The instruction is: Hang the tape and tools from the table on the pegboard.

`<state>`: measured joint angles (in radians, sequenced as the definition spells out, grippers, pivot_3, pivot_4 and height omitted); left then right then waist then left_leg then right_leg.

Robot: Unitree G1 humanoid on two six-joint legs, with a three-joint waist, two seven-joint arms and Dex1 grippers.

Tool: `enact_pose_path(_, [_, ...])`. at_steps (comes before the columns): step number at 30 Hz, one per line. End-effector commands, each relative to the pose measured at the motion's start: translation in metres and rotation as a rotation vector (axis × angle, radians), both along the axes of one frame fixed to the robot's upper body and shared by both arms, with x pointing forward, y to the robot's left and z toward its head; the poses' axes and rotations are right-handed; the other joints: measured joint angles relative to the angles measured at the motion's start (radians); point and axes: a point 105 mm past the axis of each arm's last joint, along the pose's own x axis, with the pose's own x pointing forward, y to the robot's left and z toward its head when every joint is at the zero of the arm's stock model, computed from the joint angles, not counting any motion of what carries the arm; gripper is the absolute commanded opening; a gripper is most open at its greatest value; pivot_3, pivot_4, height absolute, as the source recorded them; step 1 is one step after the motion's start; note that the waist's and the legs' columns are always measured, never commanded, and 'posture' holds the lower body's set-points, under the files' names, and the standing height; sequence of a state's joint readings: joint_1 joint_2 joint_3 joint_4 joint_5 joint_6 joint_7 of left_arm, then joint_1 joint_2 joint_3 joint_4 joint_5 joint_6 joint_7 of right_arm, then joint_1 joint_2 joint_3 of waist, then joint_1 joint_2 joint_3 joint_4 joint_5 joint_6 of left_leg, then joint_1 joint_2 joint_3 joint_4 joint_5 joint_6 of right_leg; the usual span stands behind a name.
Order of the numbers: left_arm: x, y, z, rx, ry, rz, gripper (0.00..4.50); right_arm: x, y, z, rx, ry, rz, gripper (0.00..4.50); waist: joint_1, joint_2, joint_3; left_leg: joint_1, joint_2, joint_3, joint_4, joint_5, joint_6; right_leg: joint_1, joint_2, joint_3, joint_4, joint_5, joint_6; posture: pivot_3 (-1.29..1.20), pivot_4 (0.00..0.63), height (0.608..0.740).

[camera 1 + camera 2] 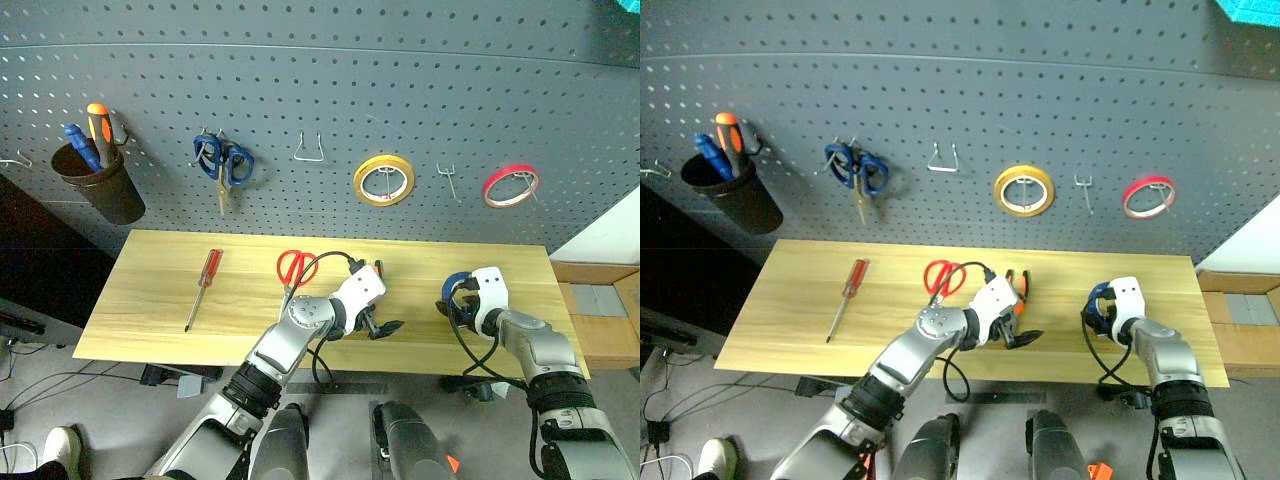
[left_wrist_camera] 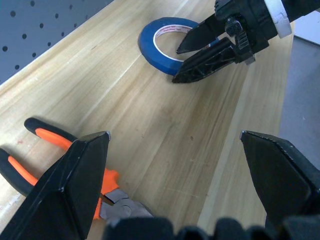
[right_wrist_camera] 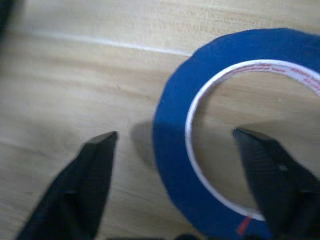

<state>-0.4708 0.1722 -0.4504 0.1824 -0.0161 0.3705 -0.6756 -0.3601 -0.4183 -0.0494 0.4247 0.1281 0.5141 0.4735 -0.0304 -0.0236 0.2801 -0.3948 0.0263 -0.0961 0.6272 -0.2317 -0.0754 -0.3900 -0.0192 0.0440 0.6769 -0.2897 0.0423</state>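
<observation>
The blue tape will go on the pegboard, and my right gripper will grab its ring's side [image 3: 177, 150] so that it can hang the tape there.
The blue tape [image 3: 175, 150] lies flat on the table [image 1: 160, 270] at the right. My right gripper [image 1: 455, 300] is lowered over it, open, one finger inside the ring and one outside its wall, neither touching. My left gripper [image 2: 173, 135] hovers wide open over the table's middle front, holding nothing. The orange-and-black pliers [image 2: 50, 145] lie just beside and behind it. Left of them lie the red-handled scissors [image 1: 295, 268], and further left the red-handled screwdriver [image 1: 203, 288]. The pegboard [image 1: 300, 80] rises behind the table.
On the pegboard hang blue scissors [image 1: 222, 162], a yellow tape ring [image 1: 384, 180], a red tape ring [image 1: 511, 186] and a black cup [image 1: 100, 185] with screwdrivers. Bare hooks [image 1: 309, 148] [image 1: 447, 178] sit between them. A cardboard box [image 1: 600, 320] adjoins the table's right end.
</observation>
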Motion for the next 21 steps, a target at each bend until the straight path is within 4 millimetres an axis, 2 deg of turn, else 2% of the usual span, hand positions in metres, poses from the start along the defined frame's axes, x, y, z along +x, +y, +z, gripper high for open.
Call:
enact_pose_path(1, [0.003, -0.005, 0.014, -0.028, -0.045, -0.003, 4.5, -0.009, 0.001, -0.014, -0.005, 0.039, 0.016, 2.08, 0.0, 0.0, 0.0, 0.0, 0.0, 0.0, 0.0, 0.0, 0.0, 0.0, 0.0, 0.0, 0.0, 0.0, 0.0, 0.08, 0.293, 0.74])
enact_pose_path(6, [0.006, -0.007, 0.016, -0.023, -0.069, -0.007, 4.5, -0.011, -0.002, -0.015, 0.009, 0.035, -0.007, 0.47, 0.001, 0.0, 0.0, 0.0, 0.0, 0.0, 0.0, 0.0, 0.0, 0.0, 0.0, 0.0, 0.0, 0.0, 0.0, 0.07, 0.275, 0.74])
enact_pose_path(12, [0.002, -0.014, 0.017, -0.032, -0.094, -0.049, 4.5, -0.016, -0.007, -0.009, -0.042, -0.012, -0.015, 0.39, 0.002, 0.001, -0.001, -0.001, 0.0, 0.0, 0.0, 0.0, -0.001, 0.0, -0.001, -0.001, 0.0, 0.0, 0.0, 0.04, 0.234, 0.74])
enact_pose_path(15, [-0.006, -0.013, 0.023, -0.051, -0.102, -0.079, 4.5, -0.025, -0.007, 0.002, -0.092, -0.091, -0.011, 0.39, 0.005, 0.002, -0.002, -0.001, -0.001, -0.001, 0.0, 0.0, -0.001, 0.0, -0.001, -0.001, -0.001, 0.0, 0.001, 0.04, 0.219, 0.74])
enact_pose_path(17, [-0.01, -0.005, 0.03, -0.112, -0.082, -0.039, 4.5, -0.034, 0.002, 0.016, -0.124, -0.171, 0.018, 0.39, 0.004, 0.006, -0.005, -0.003, -0.001, -0.001, 0.0, 0.0, -0.002, -0.001, -0.002, -0.001, -0.001, -0.001, 0.001, 0.03, 0.193, 0.74])
enact_pose_path(21, [-0.027, 0.022, 0.041, -0.214, -0.085, 0.08, 4.5, -0.062, 0.029, 0.042, -0.166, -0.317, 0.074, 0.39, -0.004, 0.013, -0.016, -0.008, -0.001, 0.002, 0.0, 0.0, -0.01, -0.01, -0.003, 0.002, 0.001, -0.002, 0.003, 0.01, 0.157, 0.74])
